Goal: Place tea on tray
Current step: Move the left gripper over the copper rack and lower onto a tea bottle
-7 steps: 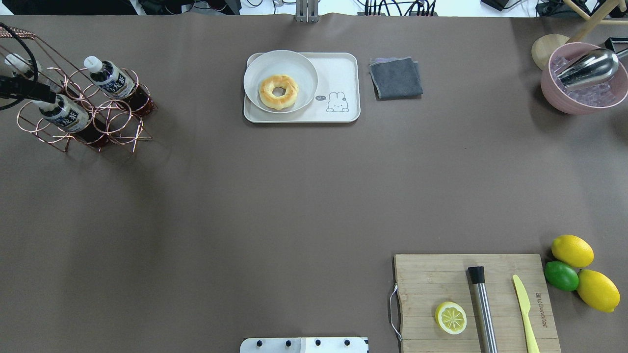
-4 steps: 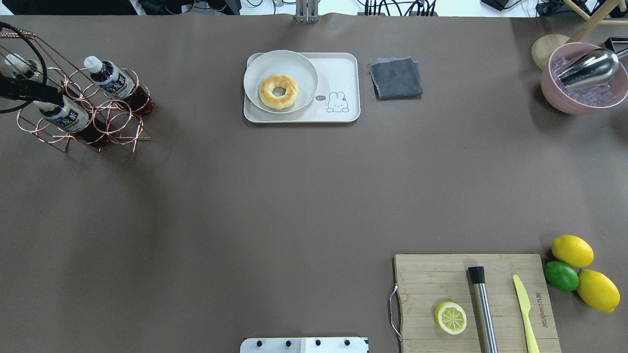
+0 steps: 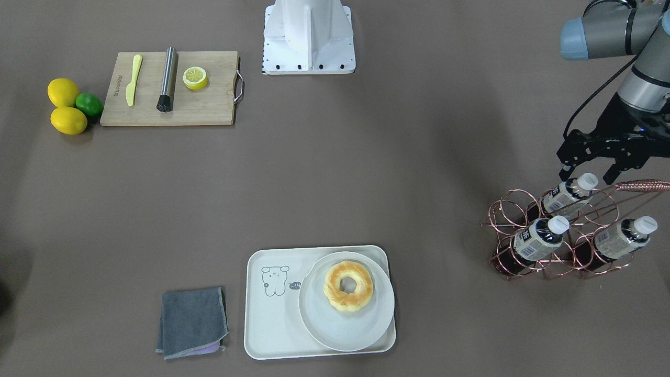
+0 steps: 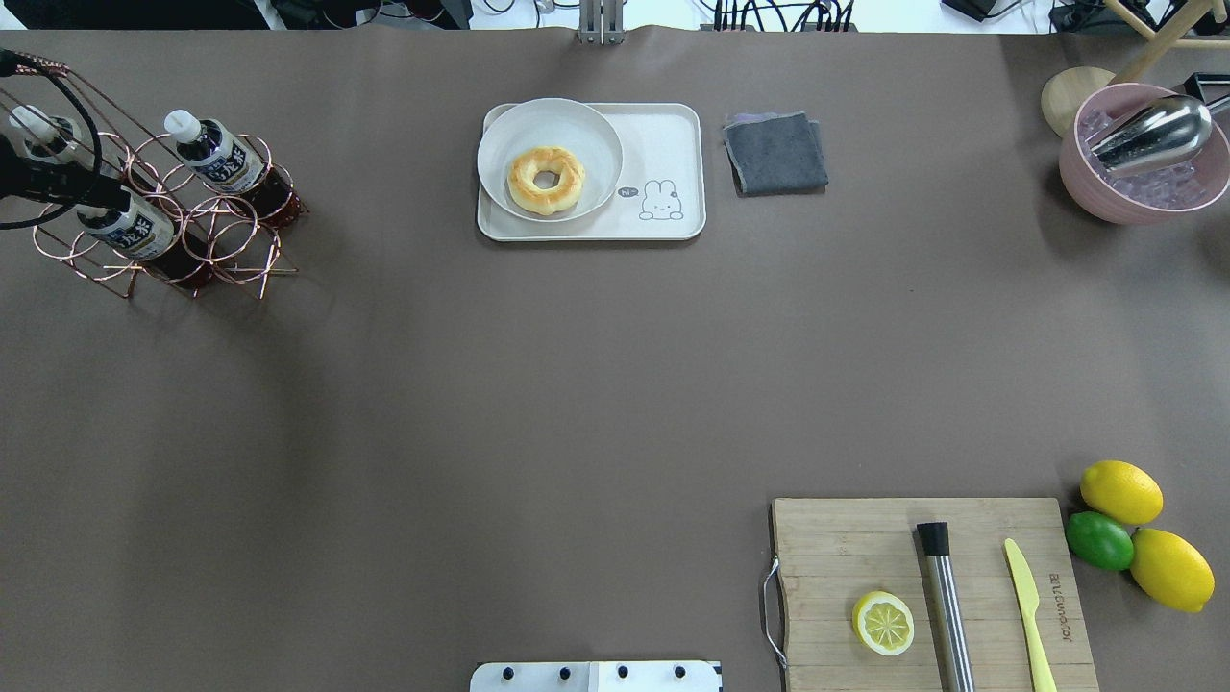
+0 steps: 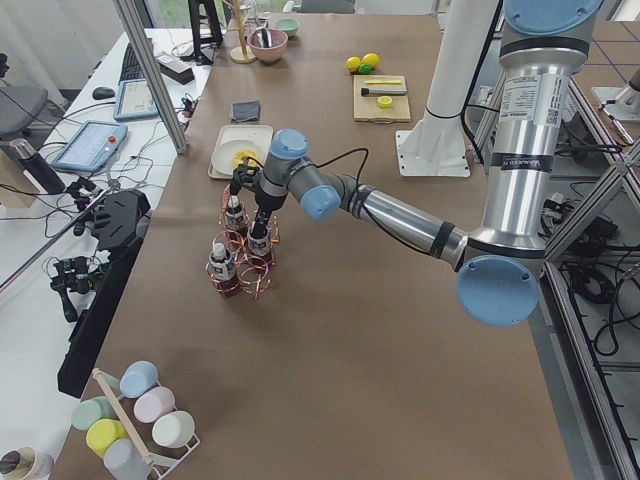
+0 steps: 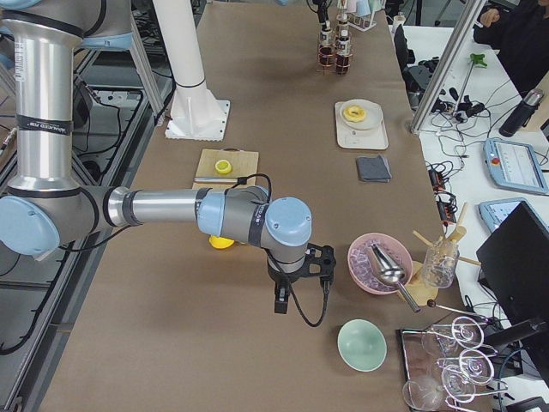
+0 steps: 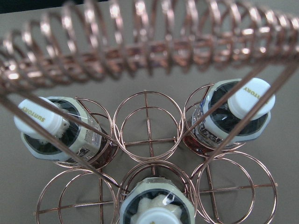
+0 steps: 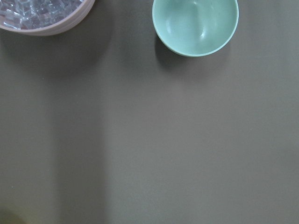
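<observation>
I will grab the bottle by its white cap [image 3: 588,181] next with my left gripper, because copper rings wrap the bottle's body in the rack [image 3: 555,246].
Three tea bottles stand upright in a copper wire rack [image 3: 555,246] at the table's left end. My left gripper [image 3: 590,176] is open, its fingers on either side of the white cap of the bottle nearest the robot [image 3: 568,196], the one at the rack's near side in the overhead view [image 4: 130,229]. The other two bottles [image 4: 213,152] [image 4: 43,130] stand behind it. In the left wrist view that bottle [image 7: 156,212] is at the bottom edge. The cream tray [image 4: 673,135] lies at the far middle. My right gripper [image 6: 300,290] hovers over the table's right end; I cannot tell its state.
A round plate [image 4: 586,125] with a doughnut [image 4: 546,179] covers the tray's left half. The rack's copper handle [image 7: 149,42] arches over the bottles. A grey cloth [image 4: 774,152], a pink ice bowl [image 4: 1143,154], a cutting board [image 4: 836,548] and lemons [image 4: 1120,491] lie to the right.
My left gripper has shifted slightly to the right over the rack's near bottle. The bottles and tray have not moved.
</observation>
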Robot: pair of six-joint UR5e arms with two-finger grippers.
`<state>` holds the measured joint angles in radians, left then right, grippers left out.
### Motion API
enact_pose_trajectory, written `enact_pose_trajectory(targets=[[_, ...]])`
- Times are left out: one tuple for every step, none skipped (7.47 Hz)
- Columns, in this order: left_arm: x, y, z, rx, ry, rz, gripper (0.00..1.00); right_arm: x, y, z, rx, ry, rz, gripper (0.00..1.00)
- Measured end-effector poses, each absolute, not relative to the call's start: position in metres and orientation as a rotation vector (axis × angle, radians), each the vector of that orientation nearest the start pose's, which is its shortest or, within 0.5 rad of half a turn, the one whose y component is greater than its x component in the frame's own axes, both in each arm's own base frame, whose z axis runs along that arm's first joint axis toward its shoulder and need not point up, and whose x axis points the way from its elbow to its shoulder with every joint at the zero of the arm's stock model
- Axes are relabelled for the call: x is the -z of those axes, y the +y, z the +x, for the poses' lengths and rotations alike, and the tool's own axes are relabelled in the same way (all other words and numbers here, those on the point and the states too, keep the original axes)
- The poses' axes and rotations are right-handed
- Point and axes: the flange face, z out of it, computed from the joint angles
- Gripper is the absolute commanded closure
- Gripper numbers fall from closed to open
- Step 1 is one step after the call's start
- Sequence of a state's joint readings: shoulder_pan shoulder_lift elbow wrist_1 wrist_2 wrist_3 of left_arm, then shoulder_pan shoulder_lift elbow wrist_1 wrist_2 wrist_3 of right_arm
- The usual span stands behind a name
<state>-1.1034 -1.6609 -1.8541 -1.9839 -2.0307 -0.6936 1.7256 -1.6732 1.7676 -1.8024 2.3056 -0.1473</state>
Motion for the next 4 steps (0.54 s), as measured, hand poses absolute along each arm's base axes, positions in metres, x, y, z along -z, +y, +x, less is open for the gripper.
enact_pose_trajectory(targets=[[-0.4355,-0.5193,0.1626,0.03,0.787,0.406,0.94,-0.6354,-0.4195,0.1336,-0.059,-0.745,-0.019,0.0],[-0.4355,-0.5185,0.1622,0.03,0.789,0.405,1.0,-0.6356,-0.4188,0.135,-0.062,-0.746,-0.018,0.0],[-0.4355,-0.5173,0.1608,0.03,0.791,0.404,1.0,-0.6358,-0.4176,0.1371,-0.067,-0.747,-0.016,0.0],[-0.4348,-0.5167,0.159,0.029,0.793,0.405,1.0,-0.6352,-0.4165,0.1398,-0.072,-0.747,-0.012,0.0]])
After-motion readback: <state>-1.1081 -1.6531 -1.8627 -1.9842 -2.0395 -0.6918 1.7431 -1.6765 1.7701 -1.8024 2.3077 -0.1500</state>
